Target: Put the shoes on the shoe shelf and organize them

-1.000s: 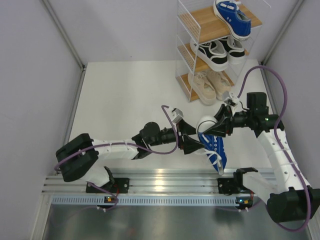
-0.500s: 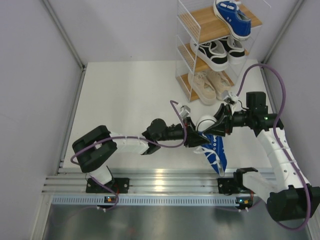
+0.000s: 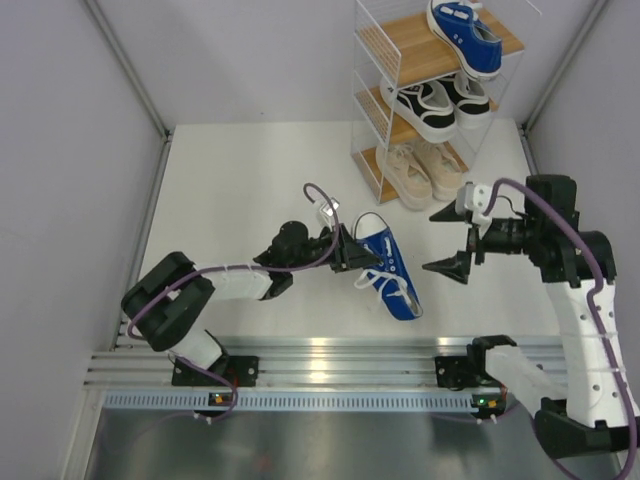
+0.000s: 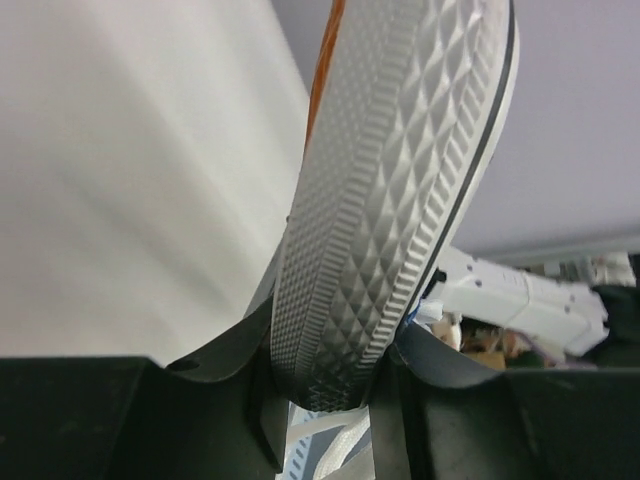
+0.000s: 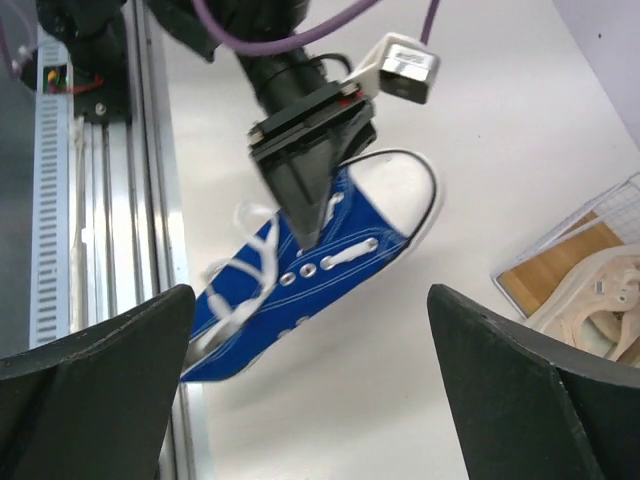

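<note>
My right gripper grabs the blue sneaker by its heel end (image 3: pixel 405 303) next, leaving its toe free to enter the shelf (image 3: pixel 385 45) first.
A blue sneaker (image 3: pixel 388 270) with white laces is pinched near its toe end by my left gripper (image 3: pixel 350 252), which is shut on it across sole and upper. The left wrist view shows its grey patterned sole (image 4: pixel 400 180) wedged in that gripper (image 4: pixel 330 390). My right gripper (image 3: pixel 440 242) stands open and empty, apart from the shoe on its left. From the right wrist, the blue sneaker (image 5: pixel 330 270) shows beyond that gripper (image 5: pixel 310 295). The shoe shelf (image 3: pixel 385 45) holds another blue sneaker (image 3: pixel 465 35) on top, a black pair (image 3: pixel 440 100) in the middle and a beige pair (image 3: pixel 420 170) at the bottom.
The shelf stands at the table's far right, close to the right arm. An aluminium rail (image 3: pixel 330 355) runs along the near edge, just below the held shoe's heel. Grey walls close both sides. Purple cables loop off both arms.
My right gripper let go of the blue sneaker, opened wide and drew back to the right. My left gripper closed on the shoe and carried it left, away from the right arm.
</note>
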Available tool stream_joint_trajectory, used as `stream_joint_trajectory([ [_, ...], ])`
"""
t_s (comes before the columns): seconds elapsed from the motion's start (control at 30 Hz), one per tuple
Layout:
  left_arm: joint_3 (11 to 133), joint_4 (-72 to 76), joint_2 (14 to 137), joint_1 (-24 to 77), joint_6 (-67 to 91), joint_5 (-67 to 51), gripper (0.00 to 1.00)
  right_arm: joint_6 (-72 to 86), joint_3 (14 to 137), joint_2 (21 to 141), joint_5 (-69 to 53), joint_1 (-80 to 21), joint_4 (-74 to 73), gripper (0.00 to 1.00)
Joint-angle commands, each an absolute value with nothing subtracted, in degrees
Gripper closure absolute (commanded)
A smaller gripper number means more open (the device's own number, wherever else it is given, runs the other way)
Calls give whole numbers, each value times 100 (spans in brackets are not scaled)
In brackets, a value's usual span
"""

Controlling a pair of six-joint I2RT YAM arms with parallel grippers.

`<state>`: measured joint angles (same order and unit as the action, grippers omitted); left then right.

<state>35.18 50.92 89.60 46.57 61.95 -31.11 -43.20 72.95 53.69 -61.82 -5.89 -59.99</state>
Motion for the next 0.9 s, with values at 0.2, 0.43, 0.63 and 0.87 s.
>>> stream_joint_trajectory([
  [0.2,3507,4052,8051,4465,8068,-1679,100,-6804,6390,4984,-5986,-1431,-7930,15],
  [0.43,3559,3665,7787,4465,8209,-1081,100,-6346,6117,5106,-5397,-2030,-7304,24],
  [0.63,3604,3656,7761,4474,8174,-1204,100,-6144,6091,5317,-4949,-2267,-6917,24],
  [0.87,3648,3656,7682,4482,8156,-1266,100,-5994,6029,5563,-4553,-2469,-6653,24],
])
